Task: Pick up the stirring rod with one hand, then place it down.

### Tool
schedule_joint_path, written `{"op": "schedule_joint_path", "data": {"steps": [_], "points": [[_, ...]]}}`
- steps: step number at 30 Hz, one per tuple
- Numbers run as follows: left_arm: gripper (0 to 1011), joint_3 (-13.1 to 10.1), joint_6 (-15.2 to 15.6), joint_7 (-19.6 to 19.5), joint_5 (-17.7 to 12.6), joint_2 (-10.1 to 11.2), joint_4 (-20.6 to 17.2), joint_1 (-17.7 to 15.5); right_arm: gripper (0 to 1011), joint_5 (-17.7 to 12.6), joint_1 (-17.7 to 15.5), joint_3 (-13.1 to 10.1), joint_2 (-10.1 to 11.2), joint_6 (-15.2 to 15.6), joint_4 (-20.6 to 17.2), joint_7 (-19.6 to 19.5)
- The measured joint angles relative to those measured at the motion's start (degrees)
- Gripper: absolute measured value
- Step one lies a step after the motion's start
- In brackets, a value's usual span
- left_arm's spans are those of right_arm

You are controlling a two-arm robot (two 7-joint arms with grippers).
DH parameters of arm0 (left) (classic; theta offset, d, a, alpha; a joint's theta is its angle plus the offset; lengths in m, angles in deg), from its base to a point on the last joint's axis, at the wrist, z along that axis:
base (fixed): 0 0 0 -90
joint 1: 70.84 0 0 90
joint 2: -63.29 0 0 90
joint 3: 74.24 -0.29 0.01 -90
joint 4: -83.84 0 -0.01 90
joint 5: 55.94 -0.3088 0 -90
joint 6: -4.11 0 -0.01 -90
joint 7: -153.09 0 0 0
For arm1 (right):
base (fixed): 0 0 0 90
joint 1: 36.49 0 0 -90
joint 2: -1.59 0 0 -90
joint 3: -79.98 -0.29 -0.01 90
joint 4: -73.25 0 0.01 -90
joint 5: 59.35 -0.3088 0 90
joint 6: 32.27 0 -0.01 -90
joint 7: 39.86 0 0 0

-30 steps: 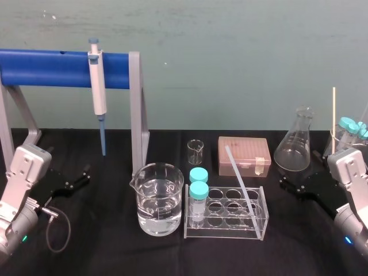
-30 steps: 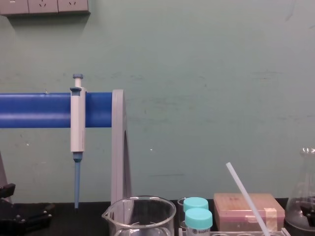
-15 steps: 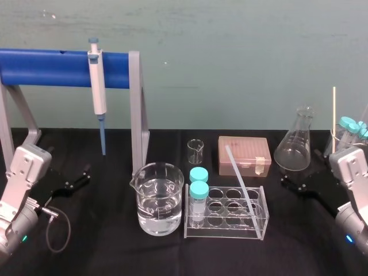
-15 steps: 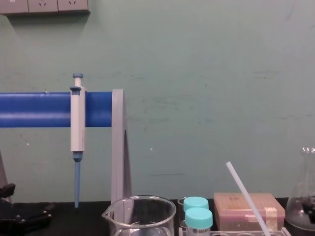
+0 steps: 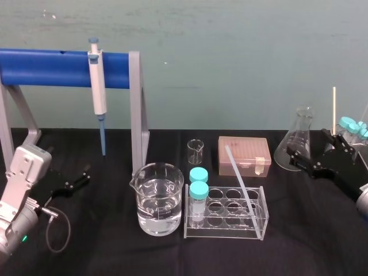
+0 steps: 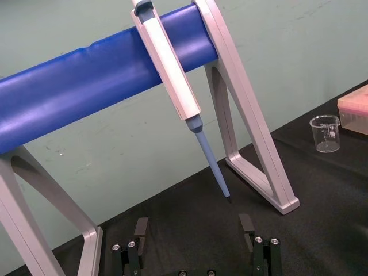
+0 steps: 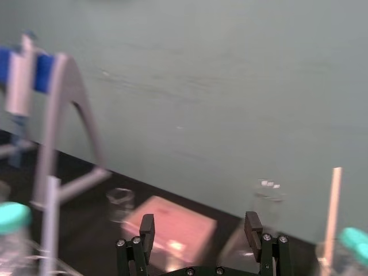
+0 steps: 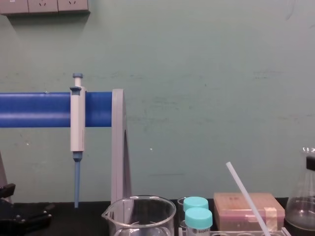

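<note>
I should next grip the rod by its exposed upper part (image 8: 243, 189) with my right gripper, because the rack crowds the lower end of the rod.
The stirring rod (image 5: 238, 178) is a translucent white stick leaning in the clear tube rack (image 5: 263, 225) at the table's middle, its top end tilted back and left. The chest view shows the rod (image 8: 246, 196) slanting up in front of the pink box. My right gripper (image 5: 309, 145) hangs open and empty above the table at the right, beside the conical flask (image 5: 296, 144), well right of the rod. The right wrist view shows that gripper (image 7: 199, 223) with jaws wide apart. My left gripper (image 5: 80, 179) rests open at the table's left; its fingers (image 6: 141, 227) stand apart.
A water-filled beaker (image 5: 160, 198) stands left of the rack, which holds two teal-capped tubes (image 5: 199, 190). Behind are a small beaker (image 5: 195, 150) and pink box (image 5: 244, 155). A pipette (image 5: 99, 86) hangs on the blue stand (image 5: 46, 68). A wooden stick (image 5: 333, 109) and capped tubes (image 5: 351, 129) stand far right.
My right gripper has lifted off the table and moved up and back beside the flask, still open. The rod and left arm have not moved.
</note>
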Motion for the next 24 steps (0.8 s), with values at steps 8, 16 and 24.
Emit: {"op": "schedule_joint_path", "data": {"steps": [8,16,24], "points": [[1000,0.0,0.0,0.0,0.0,0.0,0.0,0.0,1003,-11.5,0.01,-2.03,2.4,9.13,-3.63,13.42],[1000,0.0,0.0,0.0,0.0,0.0,0.0,0.0,1003,-11.83,5.3,3.19,3.46,14.17,-2.42,21.9],[1000,0.0,0.0,0.0,0.0,0.0,0.0,0.0,1003,-7.39,10.2,8.65,2.37,15.01,0.32,23.7]]}}
